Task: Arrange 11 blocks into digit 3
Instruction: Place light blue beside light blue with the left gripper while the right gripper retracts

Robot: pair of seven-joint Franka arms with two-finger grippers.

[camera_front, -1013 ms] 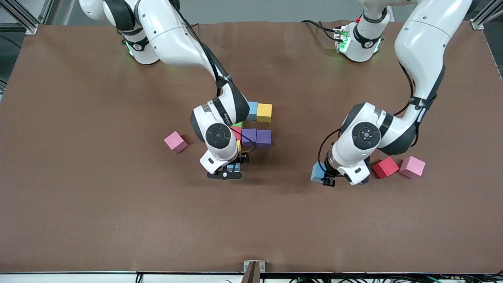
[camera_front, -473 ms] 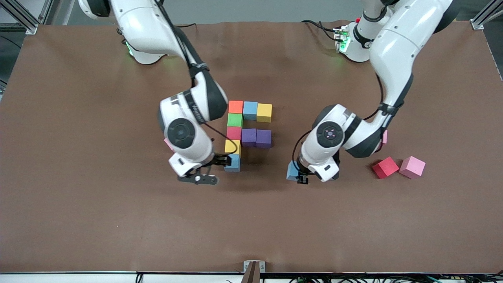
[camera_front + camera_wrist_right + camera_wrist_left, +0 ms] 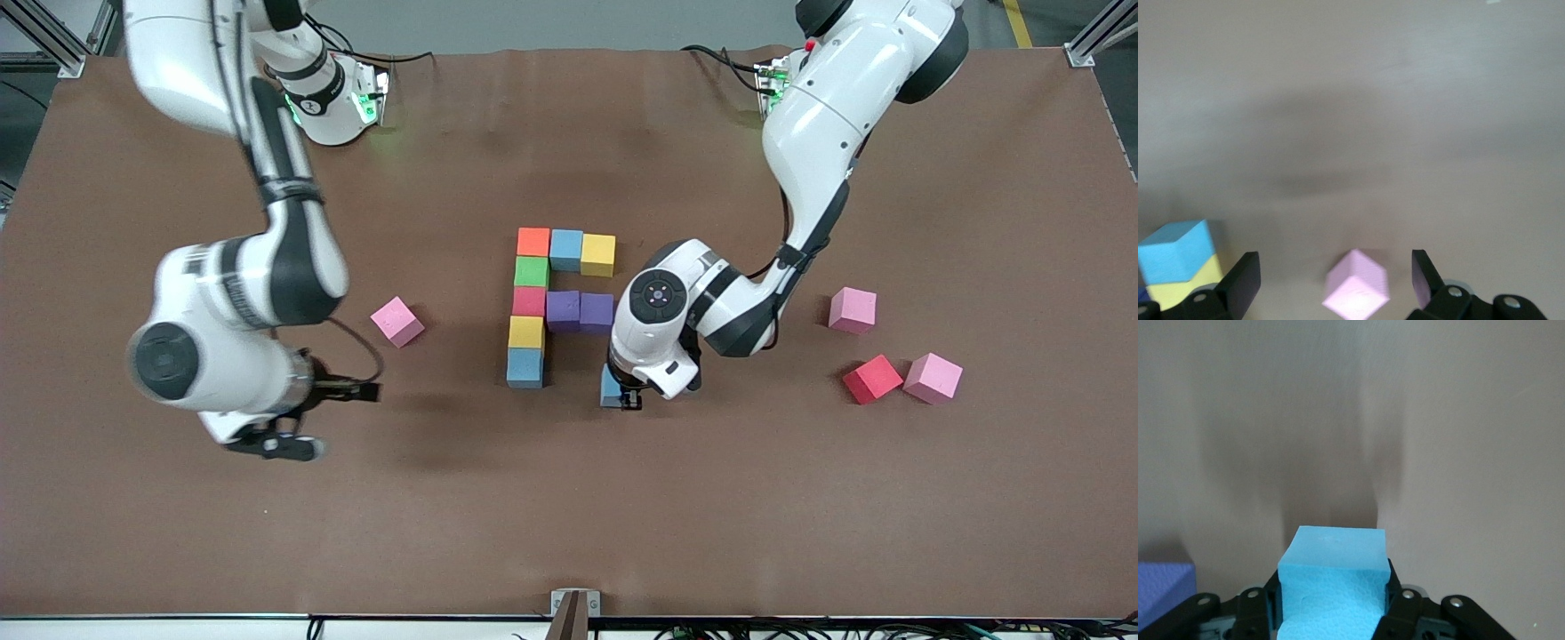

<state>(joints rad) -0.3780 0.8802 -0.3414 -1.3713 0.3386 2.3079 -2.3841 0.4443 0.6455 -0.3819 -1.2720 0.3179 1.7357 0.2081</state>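
Observation:
My left gripper should move the blue block about 10 cm across, toward the column's blue end, and about 2 cm down to the table beside that end before releasing it, as it is still short of there.
Nine blocks form a figure on the brown table point(image 3: 569, 498): a row of orange point(image 3: 533, 241), blue point(image 3: 566, 249) and yellow point(image 3: 598, 254). From the orange one a column of green point(image 3: 532, 271), red point(image 3: 529, 301), yellow point(image 3: 525, 332) and blue point(image 3: 524, 366) runs toward the front camera. Two purple blocks point(image 3: 580, 311) adjoin the red one. My left gripper point(image 3: 622, 396) is shut on another blue block point(image 3: 608, 386) point(image 3: 1335, 547), low beside that column's blue end. A loose red block point(image 3: 872, 378) lies toward the left arm's end. My right gripper point(image 3: 316, 416) point(image 3: 1335, 267) is open and holds nothing.
One pink cube point(image 3: 396, 321) point(image 3: 1357, 287) lies by the right gripper, toward the right arm's end. Two more pink cubes point(image 3: 853, 309) point(image 3: 933, 377) lie near the loose red block. The left wrist view shows a purple block point(image 3: 1158, 587) beside the held one.
The right gripper has left the blue block at the column's end and swung away toward the right arm's end. The left gripper has carried its blue block toward the figure.

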